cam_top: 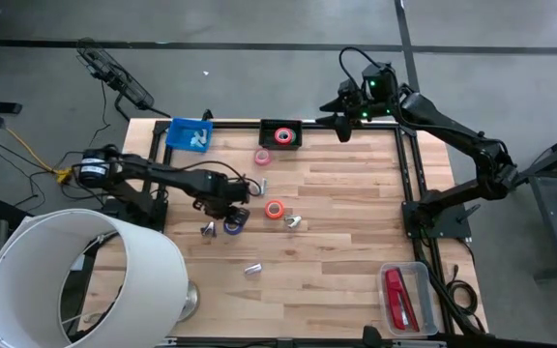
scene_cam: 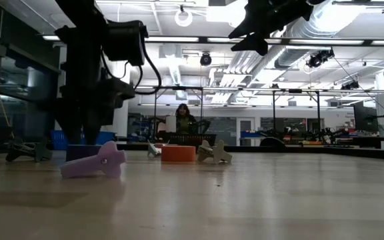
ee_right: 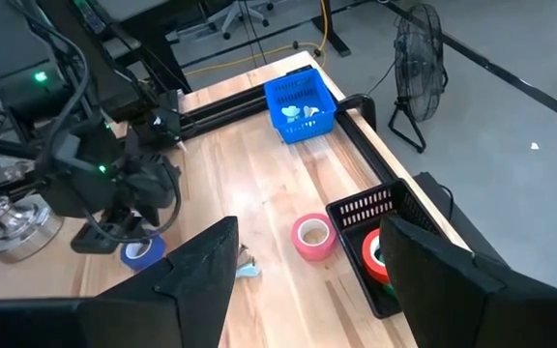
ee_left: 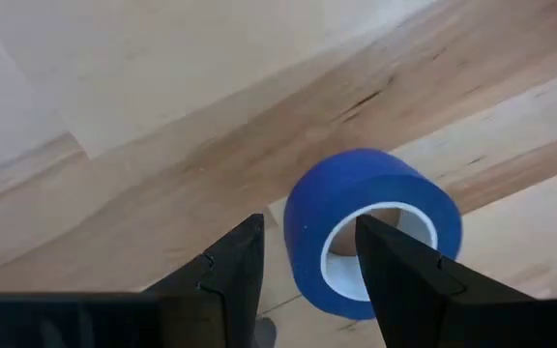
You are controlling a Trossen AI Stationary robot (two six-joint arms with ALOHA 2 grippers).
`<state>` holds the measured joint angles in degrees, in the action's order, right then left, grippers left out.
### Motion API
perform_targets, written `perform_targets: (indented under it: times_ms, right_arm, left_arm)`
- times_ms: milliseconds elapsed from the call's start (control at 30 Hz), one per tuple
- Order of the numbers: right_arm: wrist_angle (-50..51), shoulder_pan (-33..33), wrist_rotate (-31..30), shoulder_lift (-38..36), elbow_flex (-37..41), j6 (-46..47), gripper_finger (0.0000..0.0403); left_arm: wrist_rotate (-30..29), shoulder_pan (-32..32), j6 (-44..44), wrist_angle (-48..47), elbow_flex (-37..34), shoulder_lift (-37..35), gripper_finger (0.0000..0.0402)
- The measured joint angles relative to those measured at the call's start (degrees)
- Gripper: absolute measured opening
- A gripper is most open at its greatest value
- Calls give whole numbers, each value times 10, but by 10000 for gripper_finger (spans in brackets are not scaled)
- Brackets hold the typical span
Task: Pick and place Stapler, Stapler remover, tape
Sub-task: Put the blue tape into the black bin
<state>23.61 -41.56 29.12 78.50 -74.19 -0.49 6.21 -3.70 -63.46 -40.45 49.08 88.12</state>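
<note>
I will next put the blue-purple tape roll in the black basket, so my left gripper will grab the roll by its ring side (cam_top: 232, 228).
A blue-purple tape roll (ee_left: 370, 227) lies flat on the wooden table, left of centre (cam_top: 235, 222). My left gripper (ee_left: 309, 227) is open and low over it (cam_top: 228, 200), one finger over the roll's hole and the other outside its wall. A pink roll (cam_top: 262, 157) and an orange roll (cam_top: 275, 209) lie flat nearby, and a red roll (cam_top: 283, 135) sits in the black basket (cam_top: 300, 143). The red stapler (cam_top: 397, 298) lies in a clear tray at the near right corner. My right gripper (cam_top: 344, 124) hangs open and empty, high over the far edge. My left gripper comes down from above astride the wall of the blue-purple tape roll (ee_left: 303, 232), one finger (ee_left: 399, 275) over the hole and the other (ee_left: 235, 271) outside. I cannot tell whether either finger touches the roll, which lies flat on the table.
A blue basket (cam_top: 190, 133) with silvery pieces stands at the far left corner. Small silvery claw pieces (cam_top: 293, 222) and a purple claw piece (scene_cam: 95, 163) lie scattered mid-table. A large white lampshade (cam_top: 85, 275) covers the near left corner. Bare wood lies to the right of centre.
</note>
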Motion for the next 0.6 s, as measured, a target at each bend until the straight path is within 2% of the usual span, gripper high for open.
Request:
perform_targets:
  times_ms: [133, 333, 433, 600]
  right_arm:
    - [6, 0, 0, 0, 0, -8, 243]
    - [10, 0, 0, 0, 0, -11, 243]
    - [10, 0, 0, 0, 0, -11, 243]
    - [10, 0, 0, 0, 0, -11, 243]
  left_arm:
    - [19, 0, 2, 0, 0, 21, 161]
    - [14, 0, 3, 1, 0, 37, 153]
    - [9, 0, 2, -2, 0, 37, 124]
    - [15, 0, 2, 0, 0, 37, 47]
